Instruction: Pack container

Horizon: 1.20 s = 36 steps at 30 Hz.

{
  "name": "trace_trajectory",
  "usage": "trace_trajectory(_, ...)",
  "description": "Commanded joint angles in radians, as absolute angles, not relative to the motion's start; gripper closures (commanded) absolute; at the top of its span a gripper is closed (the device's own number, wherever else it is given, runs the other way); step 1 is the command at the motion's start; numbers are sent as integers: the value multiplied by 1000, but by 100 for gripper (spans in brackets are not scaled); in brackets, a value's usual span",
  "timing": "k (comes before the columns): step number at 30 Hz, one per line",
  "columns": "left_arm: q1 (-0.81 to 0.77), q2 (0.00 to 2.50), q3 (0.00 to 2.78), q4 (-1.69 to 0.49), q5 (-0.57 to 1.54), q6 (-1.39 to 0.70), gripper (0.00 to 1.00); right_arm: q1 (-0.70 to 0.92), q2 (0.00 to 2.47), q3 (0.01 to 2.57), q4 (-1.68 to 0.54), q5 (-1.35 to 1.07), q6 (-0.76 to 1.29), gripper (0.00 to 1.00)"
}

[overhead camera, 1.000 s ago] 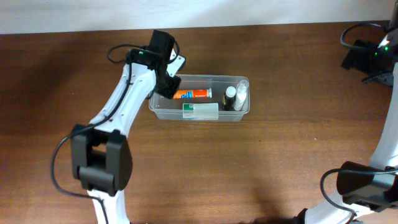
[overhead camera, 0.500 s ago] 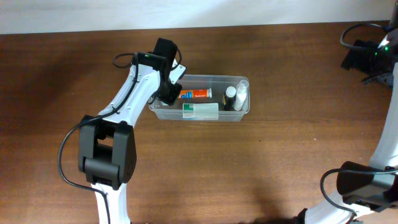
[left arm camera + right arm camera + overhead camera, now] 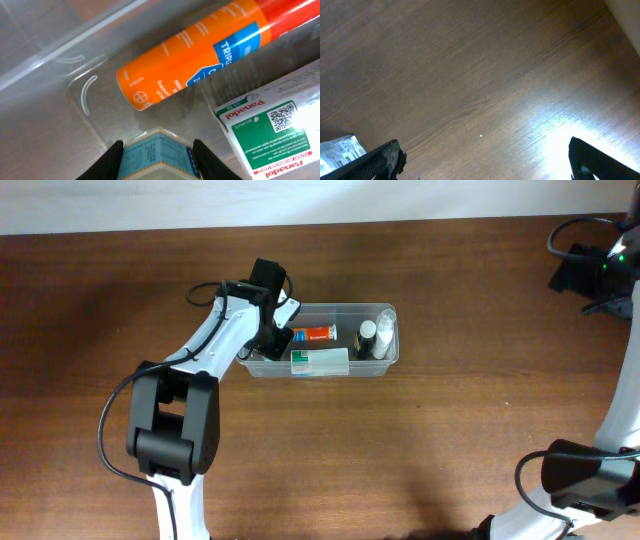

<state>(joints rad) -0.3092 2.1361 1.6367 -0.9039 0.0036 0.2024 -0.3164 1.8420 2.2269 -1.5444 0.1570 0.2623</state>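
Observation:
The small item (image 3: 158, 153) meets the container's bottom beside the tube (image 3: 200, 55) and would remain there, so it is now time to open my left gripper.
The clear plastic container (image 3: 345, 307) sits mid-table. It holds an orange tube (image 3: 315, 333), a white and green box (image 3: 320, 361) and two small bottles (image 3: 368, 338) at its right end. My left gripper (image 3: 275, 335) is low inside the container's left end, shut on a small item with a light-blue label (image 3: 157, 157). In the left wrist view the orange tube (image 3: 200, 55) and the box (image 3: 265, 130) lie just ahead, on the container's floor (image 3: 75, 95). My right gripper (image 3: 590, 275) is open and empty at the far right back, above bare table (image 3: 485, 157).
The brown wooden table (image 3: 420, 450) surrounds the container. A white printed packet (image 3: 337, 150) shows at the lower left edge of the right wrist view. Cables hang near the right arm at the back right corner.
My left gripper has moved from the container's back left corner down into its left end, with the blue-labelled item in it. The right arm has not moved.

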Motion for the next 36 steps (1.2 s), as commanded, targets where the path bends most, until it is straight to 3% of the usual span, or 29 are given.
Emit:
trace_trajectory(1, -306, 2151, 1620, -904, 11, 219, 65, -321, 1837, 2234, -1545, 166, 271, 2)
trace_trajectory(4, -306, 2151, 1620, -900, 11, 219, 57, -321, 1837, 2234, -1545, 166, 271, 2)
trace_trajectory(17, -306, 2151, 1620, -891, 11, 219, 54, -321, 1837, 2234, -1545, 166, 271, 2)
trace_trajectory(24, -306, 2150, 1632, -888, 11, 219, 41, -321, 1837, 2234, -1545, 166, 271, 2)
trace_trajectory(36, -306, 2145, 1937, -1091, 12, 219, 28, -321, 1837, 2234, -1545, 166, 271, 1)
